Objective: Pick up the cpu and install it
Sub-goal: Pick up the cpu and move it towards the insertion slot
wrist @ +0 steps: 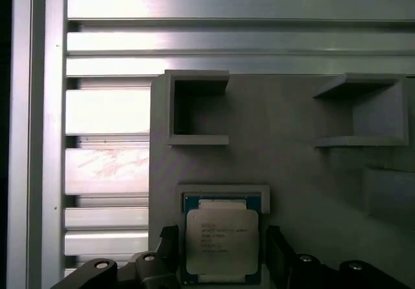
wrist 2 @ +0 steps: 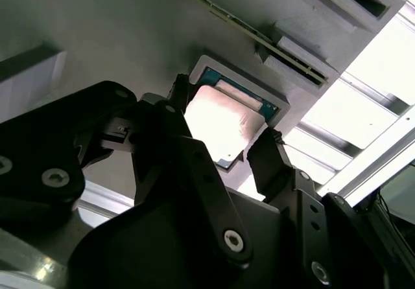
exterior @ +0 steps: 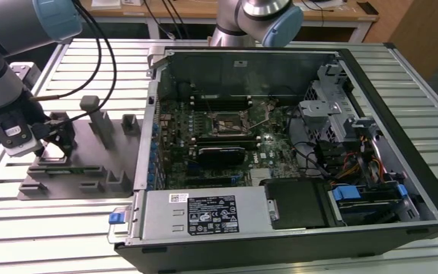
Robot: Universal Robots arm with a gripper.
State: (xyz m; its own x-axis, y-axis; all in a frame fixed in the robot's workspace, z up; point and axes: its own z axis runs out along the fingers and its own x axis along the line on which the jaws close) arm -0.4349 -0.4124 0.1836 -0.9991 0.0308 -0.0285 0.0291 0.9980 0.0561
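The gripper should next grab the cpu by its open opposite side edges, because the grey recess wall [wrist: 224, 189] sits tight around the cpu's end and corners.
The cpu [wrist: 222, 240], a pale silver square on a blue-green board, lies flat in a shallow recess of the grey fixture plate [wrist: 311, 185]. In the second wrist view the cpu [wrist 2: 220, 117] sits between two black fingertips [wrist 2: 267, 156]. My gripper [wrist: 222, 249] stands open astride it, one finger on each side with a small gap to the chip's edges. In the exterior view the gripper [exterior: 52, 142] hangs low over the fixture plate [exterior: 74, 185] at the exterior view's left. The motherboard socket [exterior: 225, 123] lies inside the open computer case [exterior: 401, 165].
Upright grey posts [exterior: 97, 117] and open-fronted box-shaped holders [wrist: 194, 107] rise from the fixture plate close to the gripper. A memory stick [exterior: 63, 169] lies in a fixture slot. The slatted aluminium table [exterior: 44, 240] carries everything. The arm's base [exterior: 261, 20] stands behind the case.
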